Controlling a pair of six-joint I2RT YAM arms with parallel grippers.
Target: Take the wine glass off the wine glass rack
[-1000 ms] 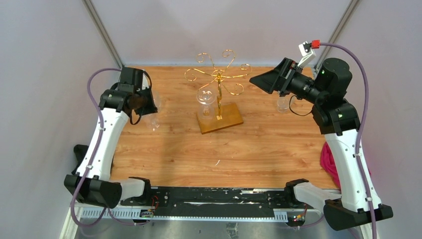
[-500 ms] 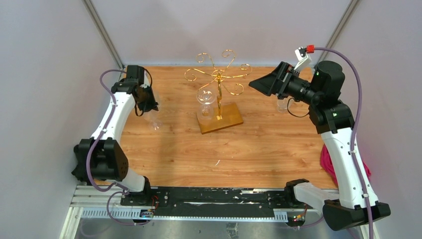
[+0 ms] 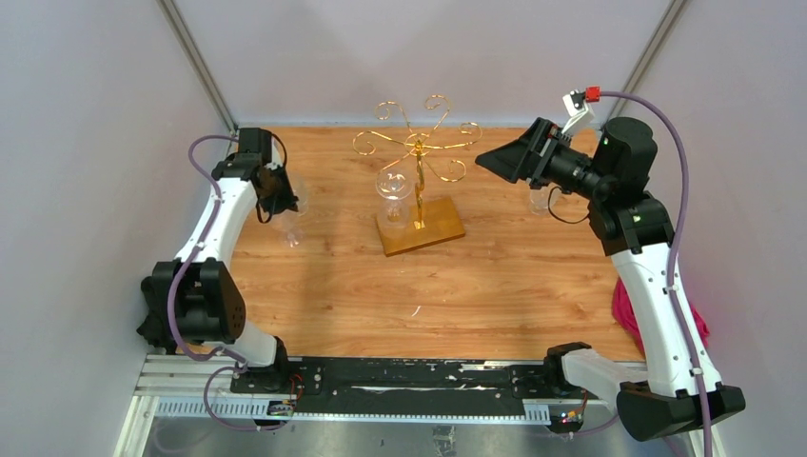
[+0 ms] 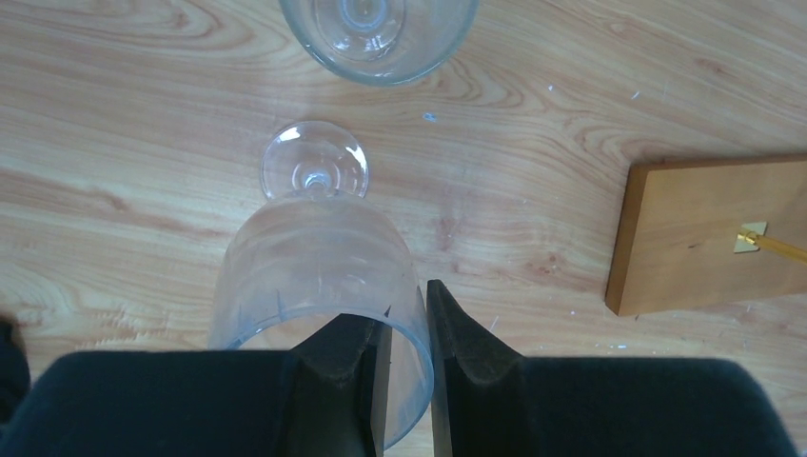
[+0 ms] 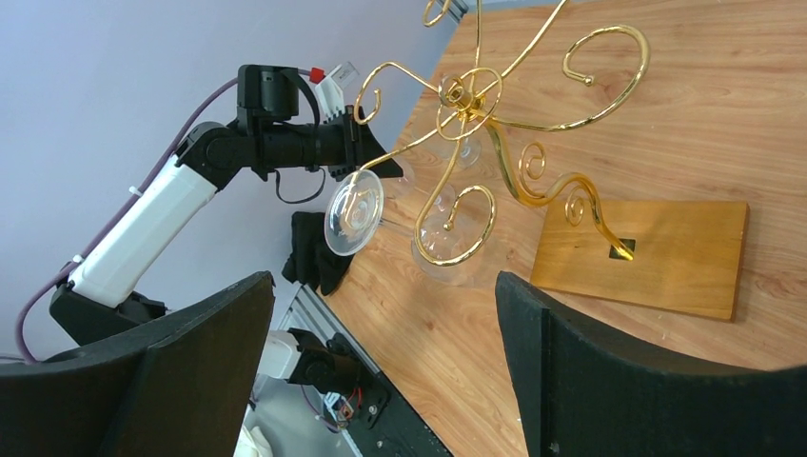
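Note:
The held glass stands upright with its round foot flat on empty wood and would stay standing, so my left gripper needs to open.
The gold wine glass rack (image 3: 419, 152) stands on its wooden base (image 3: 421, 227) at the table's middle back. One clear wine glass (image 3: 393, 183) hangs upside down from an arm on its left side; the right wrist view shows its round foot (image 5: 354, 211) caught in the wire. My right gripper (image 3: 502, 158) is open, to the right of the rack and pointing at it, with nothing between its fingers (image 5: 219, 324). My left gripper (image 4: 409, 305) is at the far left, shut on the rim of another upright wine glass (image 4: 314, 257), with one finger inside the bowl.
A further glass (image 4: 379, 29) stands on the wood just beyond the held one. Another glass (image 3: 541, 200) stands below my right wrist. A pink cloth (image 3: 628, 314) lies at the table's right edge. The rack base (image 4: 704, 228) is to the right of my left gripper.
The left arm has folded, its elbow swinging toward the table's back, while the gripper and its glass moved lower and a little sideways. The right gripper edged slightly left.

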